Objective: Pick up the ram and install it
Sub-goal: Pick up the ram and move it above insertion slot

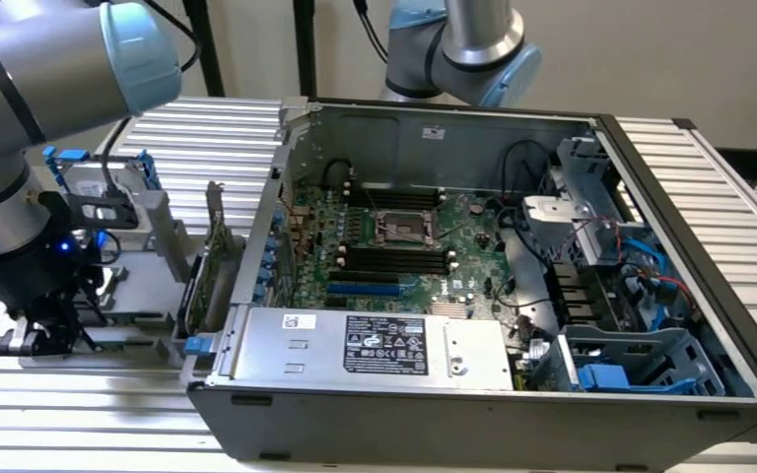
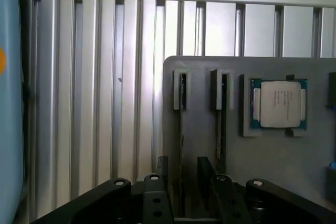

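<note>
Next, my gripper grabs the ram by its long sides to install it, since the holder's block wraps the end of the ram.
Two ram sticks stand on edge in slots of a grey holder tray (image 2: 199,145): one ram (image 2: 181,129) and a second ram (image 2: 222,124) beside it. My gripper (image 2: 184,170) is open and low over the tray, its dark fingertips (image 2: 163,167) on either side of the first stick with a gap to each. In the exterior view the gripper (image 1: 39,337) hangs low at the left, outside the open computer case (image 1: 484,394). The black memory slots (image 1: 392,261) lie on the motherboard inside the case.
A processor chip (image 2: 278,103) sits in the same tray. A green expansion card (image 1: 208,281) stands between the gripper and the case wall. A hard drive in blue rails (image 1: 90,182) is behind the arm. The ribbed metal table (image 2: 94,103) surrounds the tray.
</note>
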Robot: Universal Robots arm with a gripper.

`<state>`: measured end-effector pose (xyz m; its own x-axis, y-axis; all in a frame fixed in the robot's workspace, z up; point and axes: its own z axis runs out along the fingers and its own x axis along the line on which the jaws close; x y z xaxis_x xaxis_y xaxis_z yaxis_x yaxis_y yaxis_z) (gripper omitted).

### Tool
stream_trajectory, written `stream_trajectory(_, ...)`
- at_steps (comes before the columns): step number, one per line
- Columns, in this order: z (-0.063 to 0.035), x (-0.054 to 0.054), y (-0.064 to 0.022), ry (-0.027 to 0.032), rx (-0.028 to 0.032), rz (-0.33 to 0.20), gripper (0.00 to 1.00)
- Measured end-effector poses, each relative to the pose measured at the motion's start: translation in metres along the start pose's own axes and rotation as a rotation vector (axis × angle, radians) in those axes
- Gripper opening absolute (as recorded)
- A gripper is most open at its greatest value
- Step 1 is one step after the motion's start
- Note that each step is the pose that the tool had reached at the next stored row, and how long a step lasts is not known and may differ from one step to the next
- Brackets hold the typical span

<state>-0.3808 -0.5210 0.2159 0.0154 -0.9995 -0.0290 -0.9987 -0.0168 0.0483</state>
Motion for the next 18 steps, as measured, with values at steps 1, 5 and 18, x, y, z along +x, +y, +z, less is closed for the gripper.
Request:
stream_trajectory(1,0.0018,0.000,-0.0001,0.0000,0.0005,0.000,0.36)
stream_trajectory(5,0.0091,0.001,-0.0004,0.0002,0.0048,0.000,0.36)
stream_trajectory(18,0.0178,0.002,-0.0007,-0.0095,0.0125,-0.001,0.36)
